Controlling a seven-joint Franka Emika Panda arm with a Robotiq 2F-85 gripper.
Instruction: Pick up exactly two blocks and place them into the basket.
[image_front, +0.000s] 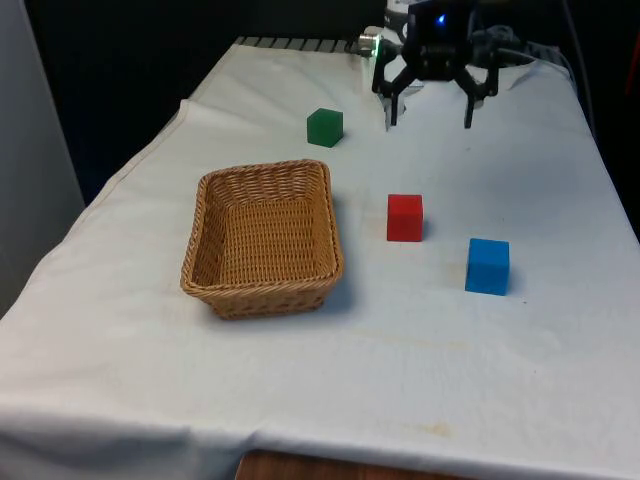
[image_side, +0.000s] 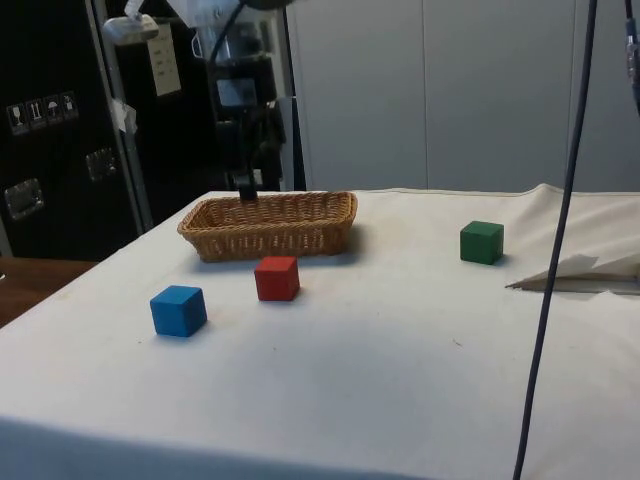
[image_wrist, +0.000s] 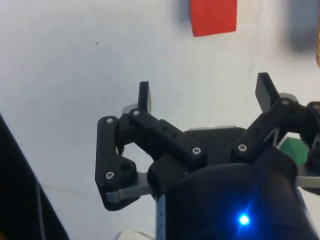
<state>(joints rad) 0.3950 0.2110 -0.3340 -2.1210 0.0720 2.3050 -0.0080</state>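
My gripper will next take hold of the red block (image_front: 405, 217) by two opposite sides, and then I will put the red block into the wicker basket.
A wicker basket (image_front: 258, 294) sits on the white cloth at the front view's left, with nothing in it. A green block (image_front: 325, 127) stands beyond it, a red block (image_front: 405, 217) to its right and a blue block (image_front: 488, 266) further right. My gripper (image_front: 429, 122) hangs open above the far end of the table, right of the green block and holding nothing. The side view has the basket (image_side: 270, 236), with the red block and blue block (image_side: 482, 242) in front and the green block off to the right. Between the spread fingers of the gripper (image_wrist: 205, 94), the wrist view shows bare cloth, with the red block (image_wrist: 212, 17) beyond them.
A dark cable (image_side: 562, 230) hangs down at the side view's right. The cloth makes a raised fold (image_side: 580, 270) near the green block. The table's edge drops off at the front view's left (image_front: 130, 165) and right.
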